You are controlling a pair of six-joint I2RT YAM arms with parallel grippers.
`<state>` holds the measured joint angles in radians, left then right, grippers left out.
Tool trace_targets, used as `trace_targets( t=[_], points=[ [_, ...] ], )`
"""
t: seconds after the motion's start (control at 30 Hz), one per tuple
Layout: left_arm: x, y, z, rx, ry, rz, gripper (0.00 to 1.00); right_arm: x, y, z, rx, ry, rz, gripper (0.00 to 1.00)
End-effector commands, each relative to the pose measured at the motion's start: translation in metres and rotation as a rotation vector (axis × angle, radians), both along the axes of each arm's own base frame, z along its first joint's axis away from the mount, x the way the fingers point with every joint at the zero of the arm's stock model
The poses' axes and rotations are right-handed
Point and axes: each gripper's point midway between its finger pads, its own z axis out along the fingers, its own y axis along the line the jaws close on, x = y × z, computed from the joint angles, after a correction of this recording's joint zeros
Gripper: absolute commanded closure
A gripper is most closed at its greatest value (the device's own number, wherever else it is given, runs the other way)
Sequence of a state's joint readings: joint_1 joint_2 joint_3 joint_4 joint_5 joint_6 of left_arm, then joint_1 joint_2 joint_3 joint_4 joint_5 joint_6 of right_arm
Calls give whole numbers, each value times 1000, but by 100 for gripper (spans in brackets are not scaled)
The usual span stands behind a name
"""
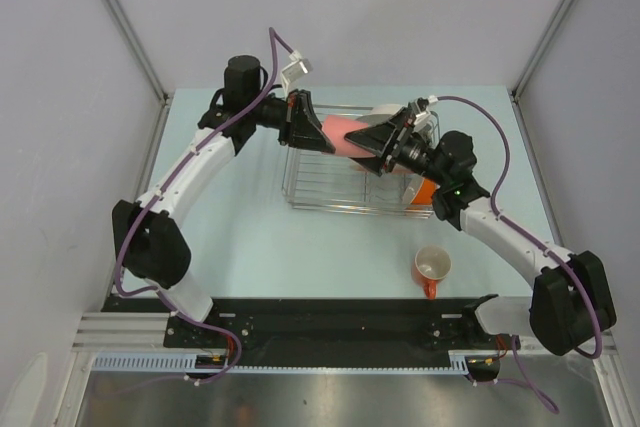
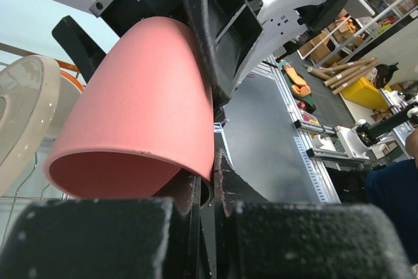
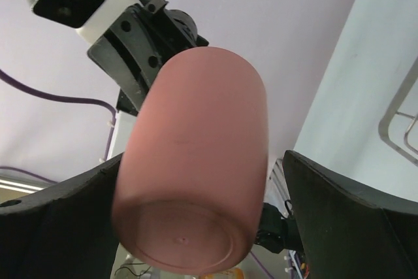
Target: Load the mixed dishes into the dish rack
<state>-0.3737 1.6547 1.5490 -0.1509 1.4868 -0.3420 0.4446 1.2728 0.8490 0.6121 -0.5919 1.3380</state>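
The right gripper's fingers reach past the cup's base along its sides in the right wrist view, so it is time to close on the base now.
The pink handleless cup [image 1: 343, 137] is held on its side in the air over the silver wire dish rack [image 1: 318, 193]. My left gripper [image 1: 316, 133] is shut on the cup's rim [image 2: 196, 161], one finger inside and one outside. My right gripper [image 1: 374, 145] is open, its fingers on either side of the cup's base [image 3: 189, 227], with a gap at the right finger [image 3: 339, 213]. The orange mug [image 1: 432, 269] stands upright on the table in front of the rack. A cream plate [image 2: 19, 115] stands on edge in the rack. The other plate and the bowls are not clearly visible.
An orange dish [image 1: 420, 190] shows in the rack's right end under my right arm. Rack wire [image 3: 400, 122] shows at the right of the right wrist view. Both arms meet over the rack. Grey walls enclose the table on three sides.
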Motion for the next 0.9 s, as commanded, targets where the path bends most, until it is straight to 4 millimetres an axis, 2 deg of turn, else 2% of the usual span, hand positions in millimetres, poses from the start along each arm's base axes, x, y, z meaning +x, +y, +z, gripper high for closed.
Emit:
trace_targets(
  t=[0.0,0.07,0.1,0.17,0.4,0.53,0.67,0.7,0.77,0.8,0.87],
  points=[
    [-20,5,18,-39,-62,-66,100,1,3,15,-31,-68,-1,0],
    [-20,4,15,-35,-56,-62,100,2,3,17,-36,-84,-8,10],
    [-20,4,14,-35,-54,-63,100,1,2,21,-34,-97,-10,22],
    [-21,4,10,-32,-47,-65,100,4,1,21,-48,-99,-27,28],
    [-24,5,1,-22,-28,-59,100,9,-3,25,-74,-116,-65,20],
    [-23,5,1,-22,-31,-59,100,13,-1,18,-80,-104,-64,19],
    [-23,5,-1,-19,-23,-58,100,14,-1,14,-92,-103,-73,26],
    [-23,5,-2,-17,-18,-58,100,15,-2,13,-97,-108,-80,35],
    [-23,5,-5,-15,-17,-57,100,14,-4,15,-95,-115,-87,46],
    [-23,6,-7,-7,-1,-49,89,13,-4,16,-98,-122,-88,59],
    [-19,8,-12,0,0,-28,62,13,-7,14,-116,-123,-98,75]
  ],
)
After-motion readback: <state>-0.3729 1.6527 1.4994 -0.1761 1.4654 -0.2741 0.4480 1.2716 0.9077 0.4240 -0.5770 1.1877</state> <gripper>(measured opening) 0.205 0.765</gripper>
